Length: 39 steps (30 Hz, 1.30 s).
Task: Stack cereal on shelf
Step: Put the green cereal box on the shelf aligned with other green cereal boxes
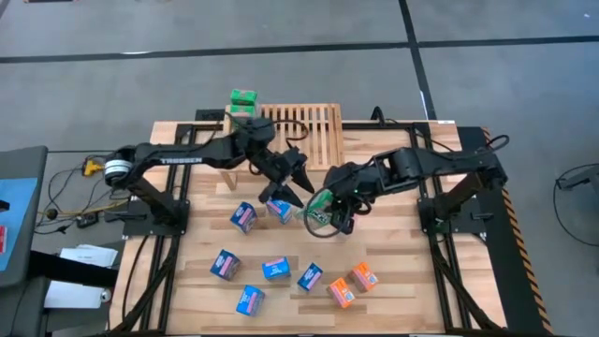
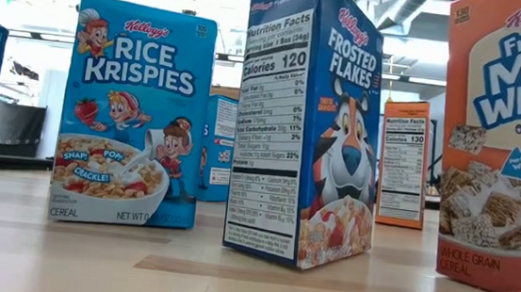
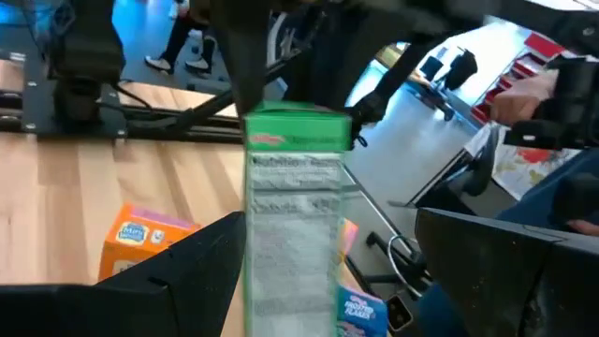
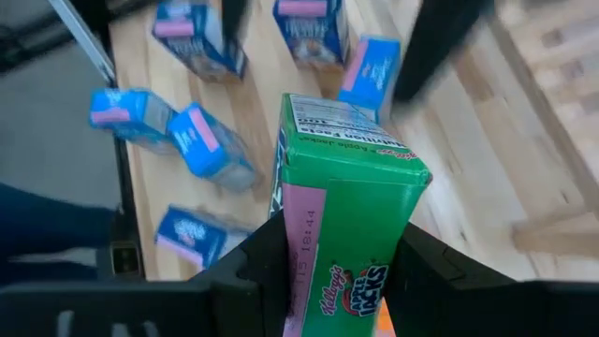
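Observation:
I need to stack the green cereal box on the shelf, so my left gripper should next grab its sides, on either side of its nutrition panel [image 3: 295,220].
My right gripper [image 1: 323,213] is shut on a green cereal box [image 4: 346,187] above the middle of the table. My left gripper [image 1: 292,187] hangs open just to the left of it and faces it. In the left wrist view the green box [image 3: 295,215] shows ahead, between the open fingers, and does not touch them. The light-wood shelf [image 1: 301,131] stands at the far middle, with two other green boxes [image 1: 243,97] on its left end. Several blue boxes [image 1: 243,217] and two orange ones [image 1: 342,293] stand on the near half of the table. My right gripper pinches the green box between its two fingers [image 4: 253,271], on two opposite sides [image 4: 398,234] close to the end with the printed flap. The fingers slant down from the table's right. The box is lifted clear of the table, its other end away from the fingers.
In the low view a blue Rice Krispies box [image 2: 131,116], a Frosted Flakes box [image 2: 305,122] and an orange Mini-Wheats box [image 2: 507,139] stand upright near the front edge. Black arm frames [image 1: 440,215] flank the table. A cable [image 1: 290,126] lies over the shelf's slats.

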Available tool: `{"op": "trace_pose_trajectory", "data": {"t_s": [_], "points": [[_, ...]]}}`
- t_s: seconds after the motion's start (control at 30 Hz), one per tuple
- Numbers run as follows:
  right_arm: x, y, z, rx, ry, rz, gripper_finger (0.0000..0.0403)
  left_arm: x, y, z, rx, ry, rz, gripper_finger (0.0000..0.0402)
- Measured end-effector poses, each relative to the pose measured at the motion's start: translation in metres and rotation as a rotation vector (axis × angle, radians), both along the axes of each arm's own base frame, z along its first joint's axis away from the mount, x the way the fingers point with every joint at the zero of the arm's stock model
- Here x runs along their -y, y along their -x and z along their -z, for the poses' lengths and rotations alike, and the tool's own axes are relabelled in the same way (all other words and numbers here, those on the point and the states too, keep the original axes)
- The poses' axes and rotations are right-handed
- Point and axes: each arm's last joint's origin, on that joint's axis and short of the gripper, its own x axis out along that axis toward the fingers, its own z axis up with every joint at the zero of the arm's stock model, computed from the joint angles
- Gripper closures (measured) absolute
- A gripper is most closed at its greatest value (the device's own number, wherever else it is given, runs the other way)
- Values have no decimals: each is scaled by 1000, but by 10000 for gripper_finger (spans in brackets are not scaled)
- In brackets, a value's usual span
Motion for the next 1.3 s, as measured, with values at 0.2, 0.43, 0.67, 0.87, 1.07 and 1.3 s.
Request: {"op": "trace_pose_trajectory", "data": {"t_s": [0.2, 0.43, 0.67, 0.87, 1.07, 1.3], "points": [[4, 0, 1, -13, 11, -15, 245, 9, -8, 8, -12, -23, -6, 100], [5, 0, 1, -10, 7, -18, 245, 11, -10, 9, -1, -75, -53, 100], [3, 0, 0, -5, -9, -8, 245, 10, -10, 9, 11, -90, -74, 100], [0, -4, -4, 53, -25, -5, 245, 8, -11, 9, 20, -112, -119, 100], [6, -7, -5, 78, -13, -9, 245, 8, -11, 8, 22, -109, -108, 100], [8, -9, -7, 110, -5, -15, 246, 9, -10, 9, 26, -112, -87, 100]]}}
